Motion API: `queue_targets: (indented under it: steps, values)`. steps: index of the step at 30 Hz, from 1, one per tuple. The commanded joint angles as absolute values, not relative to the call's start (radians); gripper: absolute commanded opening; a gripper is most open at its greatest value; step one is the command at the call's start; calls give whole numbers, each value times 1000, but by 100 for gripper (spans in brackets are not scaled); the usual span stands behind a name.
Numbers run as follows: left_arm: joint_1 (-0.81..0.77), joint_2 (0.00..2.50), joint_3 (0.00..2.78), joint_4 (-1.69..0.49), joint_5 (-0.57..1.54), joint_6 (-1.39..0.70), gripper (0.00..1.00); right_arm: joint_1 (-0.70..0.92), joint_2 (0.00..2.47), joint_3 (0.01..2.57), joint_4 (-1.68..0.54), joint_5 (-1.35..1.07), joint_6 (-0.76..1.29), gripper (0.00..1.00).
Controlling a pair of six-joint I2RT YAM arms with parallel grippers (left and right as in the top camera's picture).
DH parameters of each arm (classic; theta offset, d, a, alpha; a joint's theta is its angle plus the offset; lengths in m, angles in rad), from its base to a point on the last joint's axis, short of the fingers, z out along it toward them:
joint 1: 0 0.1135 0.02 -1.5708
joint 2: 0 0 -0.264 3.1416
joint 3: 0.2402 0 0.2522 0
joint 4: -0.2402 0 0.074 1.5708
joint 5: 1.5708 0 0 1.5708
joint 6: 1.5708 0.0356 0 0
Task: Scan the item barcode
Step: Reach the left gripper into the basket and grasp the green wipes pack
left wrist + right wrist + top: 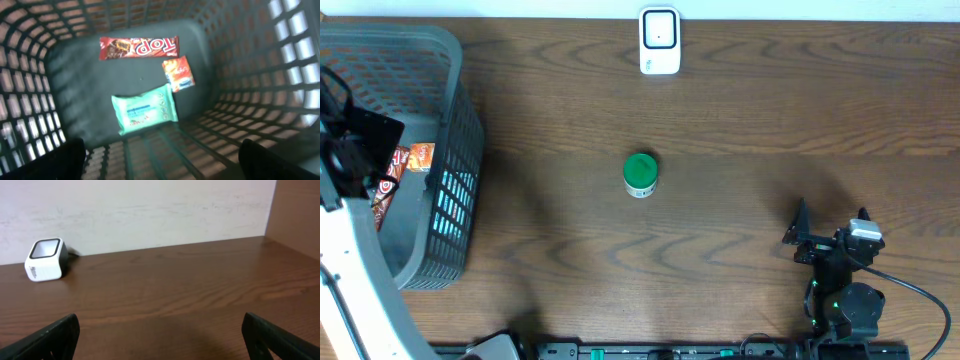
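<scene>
The teal wipes pack needs its flat sides free for scanning. My left gripper will next grab it by its long edges at its middle point(145, 109).
A white barcode scanner point(659, 40) stands at the table's far edge, and it also shows at the left of the right wrist view point(45, 260). A small jar with a green lid point(640, 174) sits mid-table. Inside the grey basket point(450, 60) lie a red chocolate bar point(138, 47), an orange packet point(178, 74) and a teal wipes pack point(144, 109). My left gripper point(162, 167) hangs open above the basket's inside, holding nothing. My right gripper point(830, 225) rests open near the front right, well apart from the jar, with only bare table between its fingers point(55, 335).
The basket's lattice walls point(240, 75) rise around the left gripper on all sides. A pale wall runs behind the scanner. The right arm's base and cable point(910, 290) sit at the front right edge.
</scene>
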State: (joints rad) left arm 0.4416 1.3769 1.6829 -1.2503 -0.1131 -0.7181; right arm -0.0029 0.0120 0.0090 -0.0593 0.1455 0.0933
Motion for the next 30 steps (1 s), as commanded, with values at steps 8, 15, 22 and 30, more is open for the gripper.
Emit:
queue_targets:
  steps: [8,15,22,30]
  values:
    - [508,1620,1607,-1232,27,-100,98,-9,7,5,-61,141,77,99]
    - [508,1820,1607,-1230,27,-40,98,-9,7,6,-61,141,77,99]
    - [508,1935,1606,-1256,26,21,98,-9,7,6,-61,141,77,99]
    - [508,2021,1562,-1251,26,75,98,-9,7,5,-61,141,77,99]
